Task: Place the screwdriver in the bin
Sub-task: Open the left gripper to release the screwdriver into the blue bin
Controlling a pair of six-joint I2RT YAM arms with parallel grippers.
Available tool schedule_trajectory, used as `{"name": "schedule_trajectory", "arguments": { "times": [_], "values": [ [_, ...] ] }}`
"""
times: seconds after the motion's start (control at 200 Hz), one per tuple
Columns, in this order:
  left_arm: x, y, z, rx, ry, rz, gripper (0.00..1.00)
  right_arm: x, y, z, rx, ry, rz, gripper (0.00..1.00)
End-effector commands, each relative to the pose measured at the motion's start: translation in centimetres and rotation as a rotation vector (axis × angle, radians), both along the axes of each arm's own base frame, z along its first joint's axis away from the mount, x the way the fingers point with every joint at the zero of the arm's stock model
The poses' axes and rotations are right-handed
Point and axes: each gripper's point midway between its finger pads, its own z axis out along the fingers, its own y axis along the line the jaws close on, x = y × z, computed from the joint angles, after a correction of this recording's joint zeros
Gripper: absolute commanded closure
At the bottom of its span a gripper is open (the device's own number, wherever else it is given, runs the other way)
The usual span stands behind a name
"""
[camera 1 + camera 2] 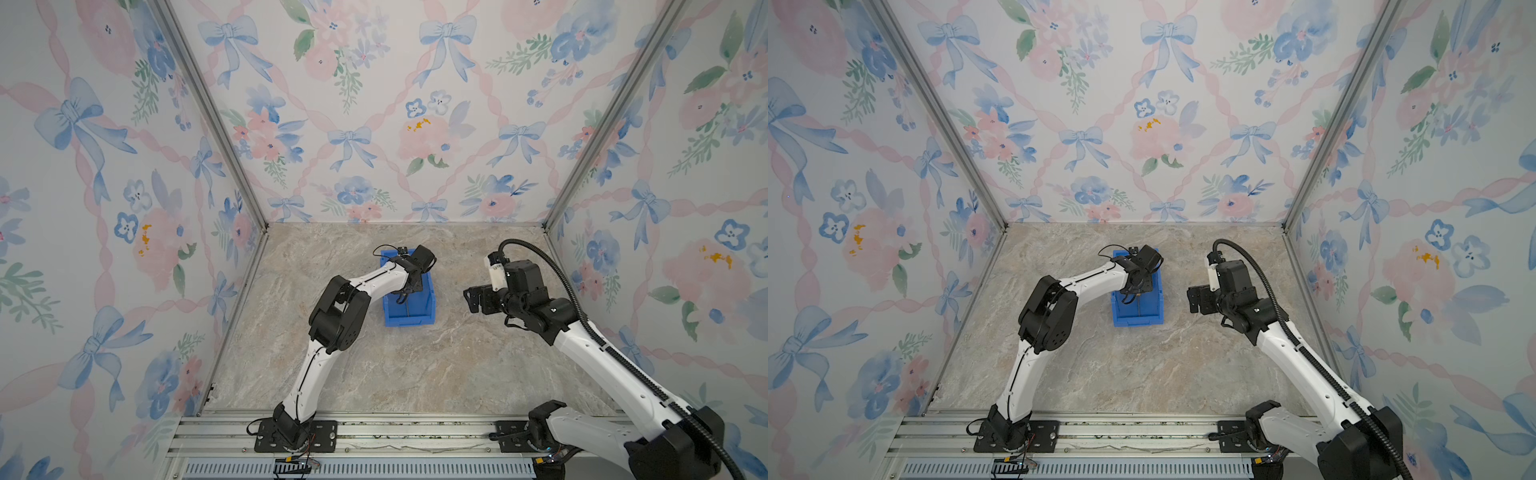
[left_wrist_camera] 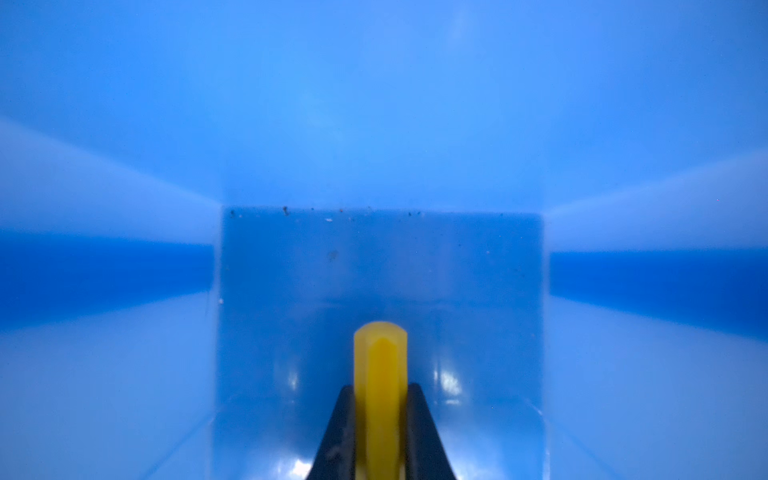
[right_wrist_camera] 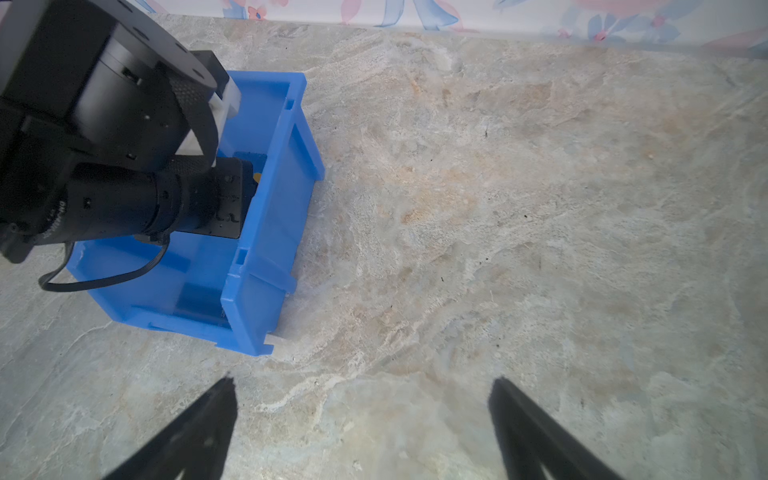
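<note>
I need to open my left gripper now, because the screwdriver's [image 2: 380,353] yellow handle is just above the bin's bottom and it would end flat inside the blue bin.
The blue bin [image 1: 409,321] [image 1: 1138,322] stands on the marble table near its middle in both top views. My left gripper [image 1: 402,295] [image 1: 1128,296] reaches down inside it. In the left wrist view the left gripper [image 2: 380,386] is shut on the yellow handle of the screwdriver [image 2: 380,353], just above the bin's floor [image 2: 478,270]. A thin shaft [image 1: 409,309] shows inside the bin toward its front lip. My right gripper [image 1: 471,297] [image 1: 1194,297] hovers to the right of the bin. In the right wrist view it [image 3: 363,380] is open and empty over bare table, with the bin [image 3: 266,232] beside it.
Floral-papered walls close in the back and both sides of the marble table [image 1: 415,374]. An aluminium rail [image 1: 374,436] carrying both arm bases runs along the front edge. The left arm's elbow [image 1: 338,316] stands left of the bin.
</note>
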Motion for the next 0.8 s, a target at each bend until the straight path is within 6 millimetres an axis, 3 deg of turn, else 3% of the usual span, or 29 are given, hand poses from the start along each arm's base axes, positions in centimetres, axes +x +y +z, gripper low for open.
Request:
{"name": "schedule_trajectory", "arguments": {
  "times": [0.0,0.205,0.415,0.525,0.67,0.795],
  "values": [
    [0.3,0.0,-0.5,0.011,-0.005,0.019,0.92,-0.4,-0.7,-0.1,-0.006,0.001,-0.013,0.03],
    [0.2,0.0,-0.8,0.010,0.004,0.016,0.78,-0.5,-0.7,-0.1,-0.007,0.002,-0.013,0.03],
    [0.1,0.1,-0.5,0.006,0.003,0.015,0.74,-0.5,-0.9,0.0,-0.007,-0.001,-0.017,0.03],
    [0.2,-0.1,0.3,-0.008,-0.009,0.015,0.70,-0.5,-0.9,0.1,-0.009,-0.003,-0.017,0.03],
    [0.3,-0.1,2.3,-0.028,-0.038,0.018,0.50,-0.4,-1.0,0.3,-0.017,-0.003,-0.020,0.03],
    [-0.1,0.0,4.2,-0.048,-0.059,0.014,0.48,-0.4,-1.2,0.4,-0.020,-0.001,-0.025,0.03]
  ]
}}
